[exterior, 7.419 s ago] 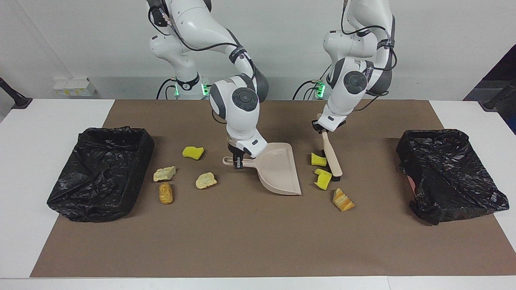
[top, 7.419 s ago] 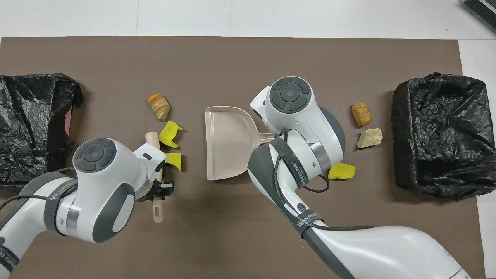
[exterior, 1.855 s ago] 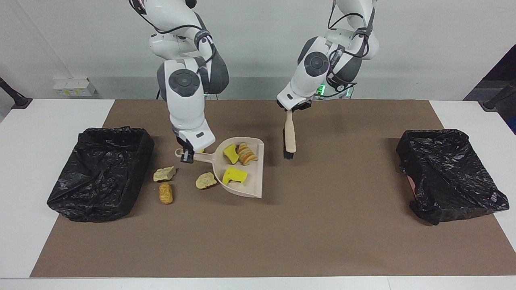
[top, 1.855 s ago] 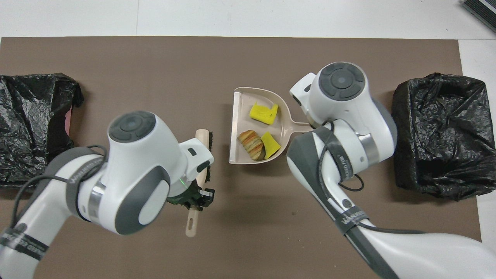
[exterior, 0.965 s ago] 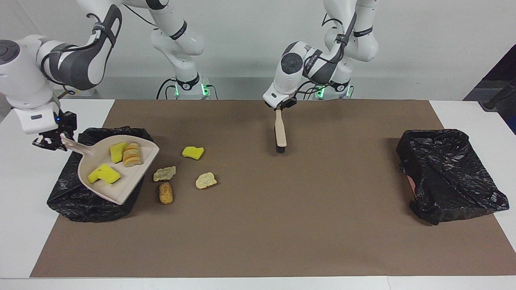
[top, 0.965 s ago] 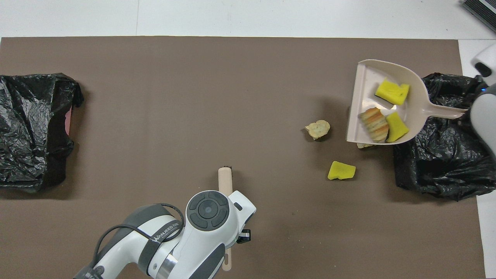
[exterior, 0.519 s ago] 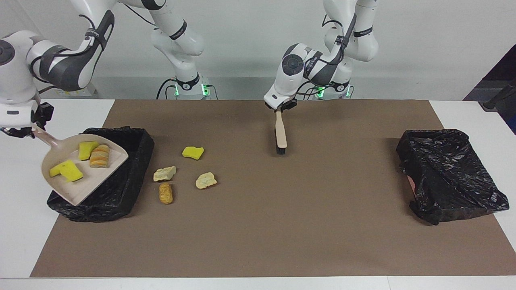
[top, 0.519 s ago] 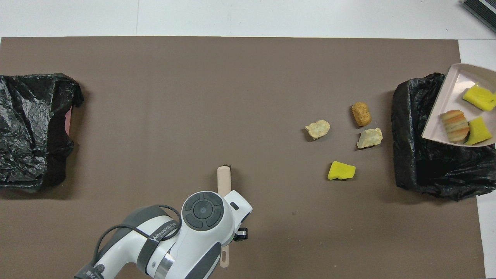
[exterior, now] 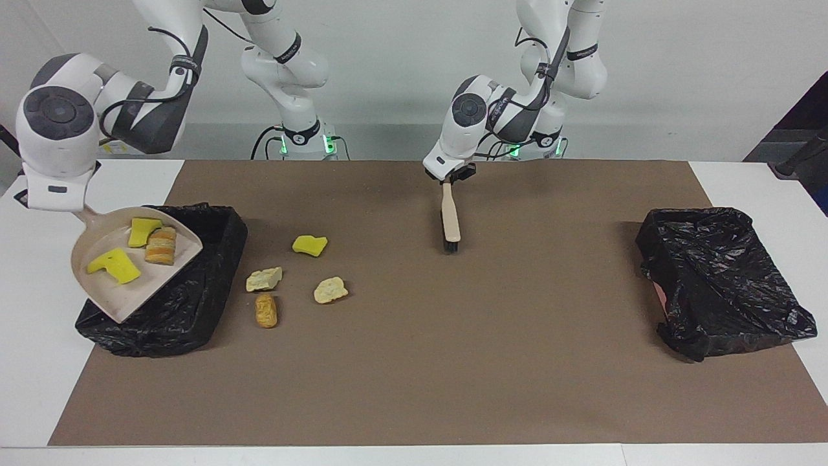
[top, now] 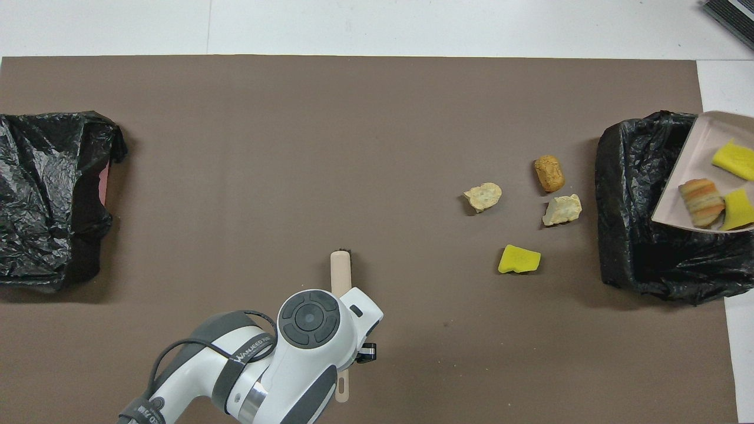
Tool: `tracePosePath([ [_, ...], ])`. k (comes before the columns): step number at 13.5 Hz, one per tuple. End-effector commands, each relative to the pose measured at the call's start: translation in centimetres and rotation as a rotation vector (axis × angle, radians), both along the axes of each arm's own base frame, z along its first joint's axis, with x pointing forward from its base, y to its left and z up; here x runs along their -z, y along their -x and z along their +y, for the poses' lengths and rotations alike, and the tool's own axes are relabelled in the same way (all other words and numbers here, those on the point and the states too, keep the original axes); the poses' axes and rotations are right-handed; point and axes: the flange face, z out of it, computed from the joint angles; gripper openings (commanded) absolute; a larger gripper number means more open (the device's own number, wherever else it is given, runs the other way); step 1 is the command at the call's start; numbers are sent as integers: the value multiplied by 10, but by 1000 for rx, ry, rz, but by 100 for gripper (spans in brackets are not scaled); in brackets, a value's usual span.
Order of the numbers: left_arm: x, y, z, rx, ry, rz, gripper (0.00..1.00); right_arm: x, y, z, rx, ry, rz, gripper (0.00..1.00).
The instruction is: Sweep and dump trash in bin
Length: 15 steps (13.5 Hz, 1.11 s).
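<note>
The brush (top: 340, 272) lies low along the brown mat beneath my left gripper and would rest there, so it is time to open my left gripper.
My right gripper (exterior: 81, 210) is shut on the handle of the beige dustpan (exterior: 119, 285) and holds it tilted over the black bin (exterior: 194, 304) at the right arm's end of the table. In the pan lie two yellow sponge chunks (exterior: 114, 265) and a striped bread piece (exterior: 160, 246); the pan (top: 695, 159) also shows in the overhead view. Several scraps lie on the mat beside that bin: a yellow sponge (exterior: 309, 245), two cream lumps (exterior: 264, 279) (exterior: 330, 290) and a brown piece (exterior: 266, 310). My left gripper (exterior: 447, 179) is shut on the brush (exterior: 450, 217), bristles down on the mat.
A second black bin (exterior: 718, 278) stands at the left arm's end of the table. The brown mat (exterior: 453, 362) covers most of the white table.
My right arm has carried the loaded dustpan from the mat's middle to over the bin, and its wrist has turned in the last half second. My left gripper and brush have moved inward.
</note>
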Motion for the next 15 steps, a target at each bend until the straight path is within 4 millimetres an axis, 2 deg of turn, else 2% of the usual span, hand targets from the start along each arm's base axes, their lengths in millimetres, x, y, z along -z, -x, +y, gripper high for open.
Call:
tracePosePath([
  [1,2,-1,7,-15,7,3,37,-14,0,6,16,65,-15,0],
  [2,1,-5,9,-20,7,4,66,-17,0,10,24,81,-10,0],
  [3,1,-11,12,-37,9,4,100,-19,0,11,34,102,-14,0],
  [5,-5,-31,26,-68,18,-1,100,-25,-4,22,6,150,-14,0],
  [7,-30,-60,39,-90,32,-1,100,-31,-2,21,26,159,-10,0],
  [8,-38,-74,52,-74,50,-5,100,-33,-2,19,21,168,-1,0],
  [9,-43,-90,73,-53,67,-27,100,-34,-1,18,15,175,7,0],
  [13,-72,-126,130,24,75,-103,100,-48,-6,24,-23,253,13,0],
  [15,-84,-144,158,47,46,-153,100,-55,-12,41,-74,321,22,0],
])
